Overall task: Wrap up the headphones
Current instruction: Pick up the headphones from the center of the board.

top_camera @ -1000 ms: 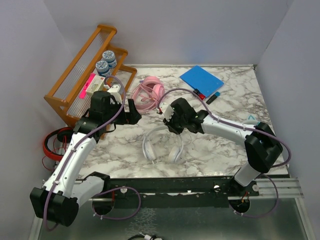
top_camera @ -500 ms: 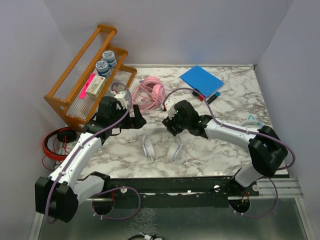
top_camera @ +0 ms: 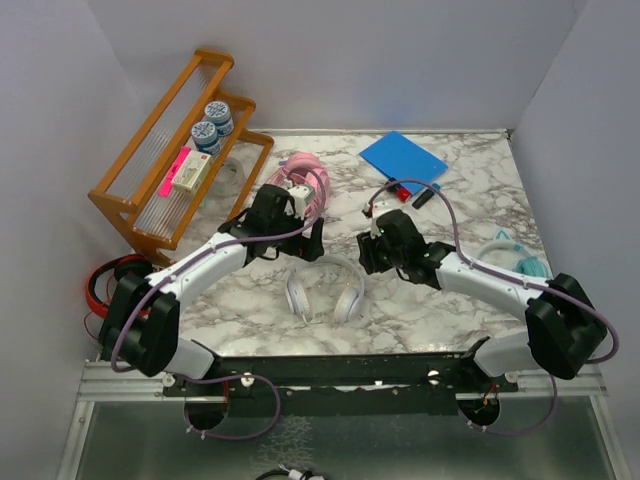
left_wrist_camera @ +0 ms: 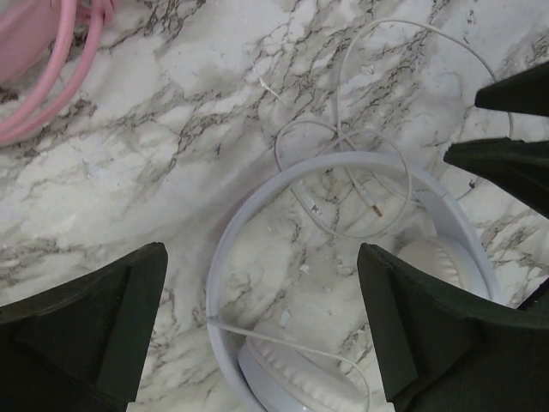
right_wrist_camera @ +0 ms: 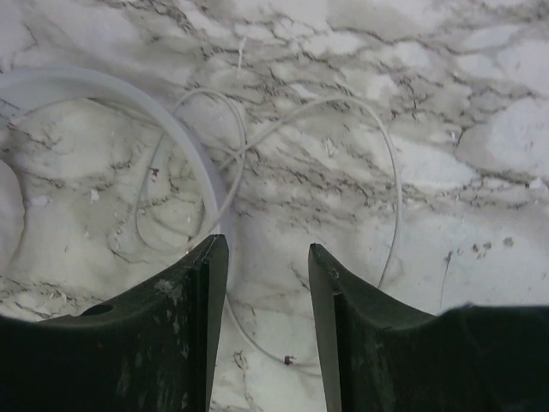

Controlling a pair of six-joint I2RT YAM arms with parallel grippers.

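Note:
The left gripper should pick up the white headphones (top_camera: pixel 323 290) next by the middle of their headband, so both ear cups stay free for wrapping the cable.
The white headphones (top_camera: pixel 323 290) lie flat mid-table, their thin white cable (left_wrist_camera: pixel 343 172) in loose loops beyond the headband (left_wrist_camera: pixel 257 215). My left gripper (left_wrist_camera: pixel 262 257) hovers wide open over the headband and one ear cup (left_wrist_camera: pixel 300 378), holding nothing. My right gripper (right_wrist_camera: pixel 266 249) stands open just right of the headband (right_wrist_camera: pixel 129 94); the cable (right_wrist_camera: pixel 390 197) lies on the marble under and around its fingers, ungripped. The pink headphones (top_camera: pixel 300 180) sit behind the left arm, partly hidden. A teal pair (top_camera: pixel 520 258) lies at the right edge.
A wooden rack (top_camera: pixel 170 150) with two tins (top_camera: pixel 212 122) stands at the back left. A blue notebook (top_camera: pixel 402 158) and a dark pen (top_camera: pixel 424 196) lie at the back right. Red-and-black headphones (top_camera: pixel 110 285) rest off the table's left side.
My left arm has swung right from beside the rack to above the white headphones. My right gripper has shifted right, away from the top of the headband.

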